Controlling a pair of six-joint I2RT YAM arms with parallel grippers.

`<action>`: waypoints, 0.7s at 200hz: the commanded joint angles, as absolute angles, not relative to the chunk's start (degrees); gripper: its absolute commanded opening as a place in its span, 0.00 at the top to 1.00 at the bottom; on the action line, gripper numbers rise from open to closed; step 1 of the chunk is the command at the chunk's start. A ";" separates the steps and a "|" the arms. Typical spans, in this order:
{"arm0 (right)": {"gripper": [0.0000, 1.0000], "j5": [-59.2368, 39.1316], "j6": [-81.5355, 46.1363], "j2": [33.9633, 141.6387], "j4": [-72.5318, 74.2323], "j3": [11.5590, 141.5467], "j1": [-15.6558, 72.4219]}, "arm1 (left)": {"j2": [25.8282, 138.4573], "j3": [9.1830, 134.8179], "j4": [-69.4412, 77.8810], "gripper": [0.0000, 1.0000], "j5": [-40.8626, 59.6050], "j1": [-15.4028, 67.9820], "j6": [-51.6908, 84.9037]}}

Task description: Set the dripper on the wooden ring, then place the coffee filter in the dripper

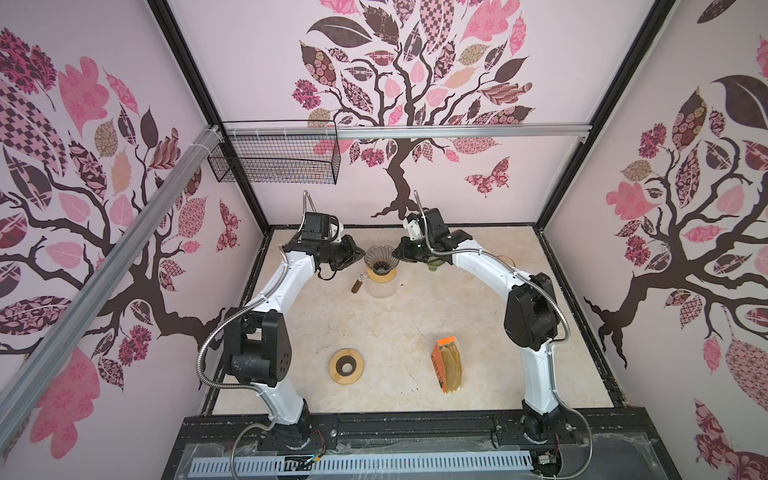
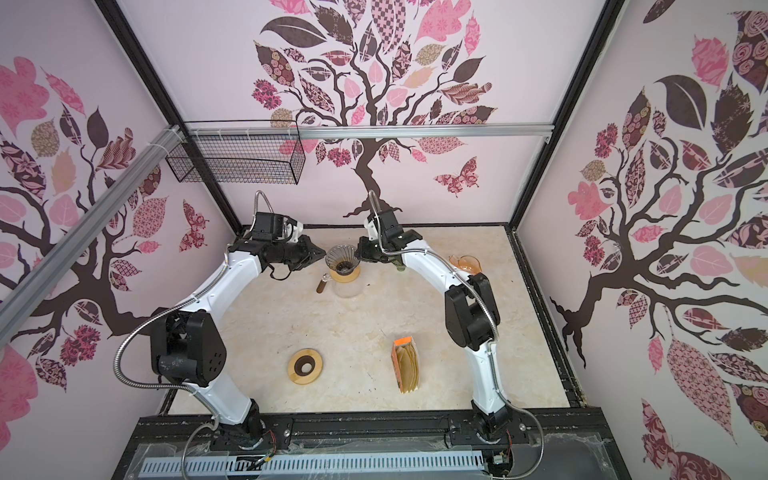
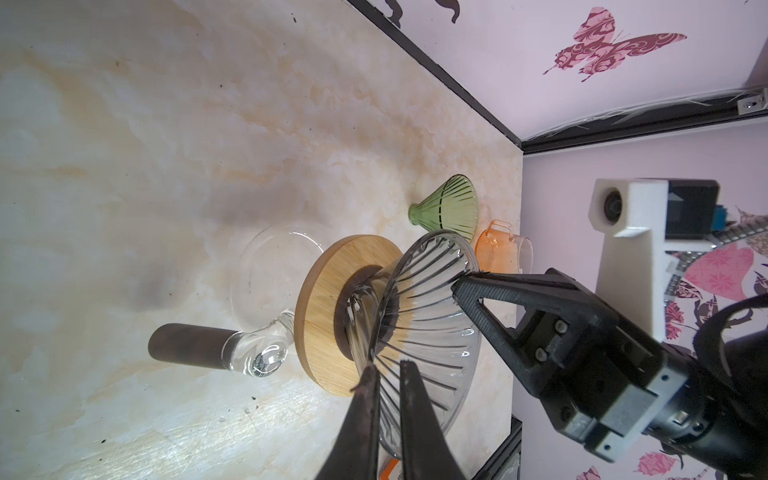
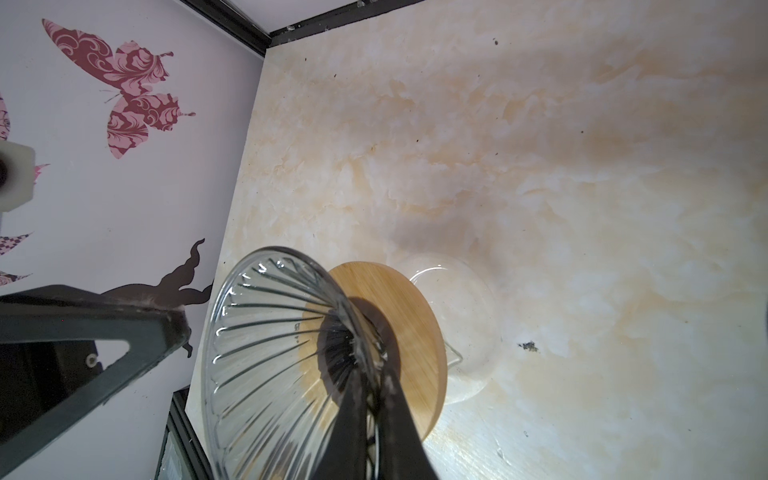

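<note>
The dripper's narrow end is inside the wooden collar, so the dripper would rest on the carafe (image 1: pixel 381 287) if my right gripper opened now.
A clear ribbed glass dripper (image 1: pixel 380 257) (image 2: pixel 341 258) sits on a wooden collar atop a glass carafe (image 1: pixel 381 287) at the back of the table. My left gripper (image 1: pixel 360 254) (image 3: pixel 388 365) straddles the dripper's (image 3: pixel 432 316) rim with its fingers slightly parted, so it is open. From the opposite side my right gripper (image 1: pixel 397 253) (image 4: pixel 376 374) is shut on the dripper's (image 4: pixel 270 345) wall. Tan paper coffee filters (image 1: pixel 451 368) (image 2: pixel 409 368) stand in an orange box at the front right, far from both grippers.
A green dripper (image 3: pixel 446 205) and an orange glass cup (image 3: pixel 498 249) (image 2: pixel 465 262) stand behind the right arm. A wooden ring with a dark centre (image 1: pixel 347 365) lies at the front. A wire basket (image 1: pixel 274 153) hangs on the back wall.
</note>
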State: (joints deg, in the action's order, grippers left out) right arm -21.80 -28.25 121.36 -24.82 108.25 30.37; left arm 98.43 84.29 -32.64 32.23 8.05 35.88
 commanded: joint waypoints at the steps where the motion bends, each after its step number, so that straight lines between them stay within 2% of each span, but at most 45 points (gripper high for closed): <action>1: 1.00 -19.77 -26.50 125.26 -32.99 109.02 30.61 | 97.45 82.84 -31.59 0.86 32.87 8.04 35.74; 43: 0.98 -19.69 -26.04 125.79 -34.53 111.89 30.60 | 97.47 82.80 -31.64 0.84 32.73 8.04 35.67; 99: 0.88 -18.92 -25.66 125.95 -36.36 115.34 30.61 | 97.19 82.62 -31.68 0.80 32.37 7.66 35.73; 140: 0.74 -18.54 -25.58 125.93 -36.78 116.61 30.48 | 96.83 82.53 -31.84 0.78 31.90 7.68 35.51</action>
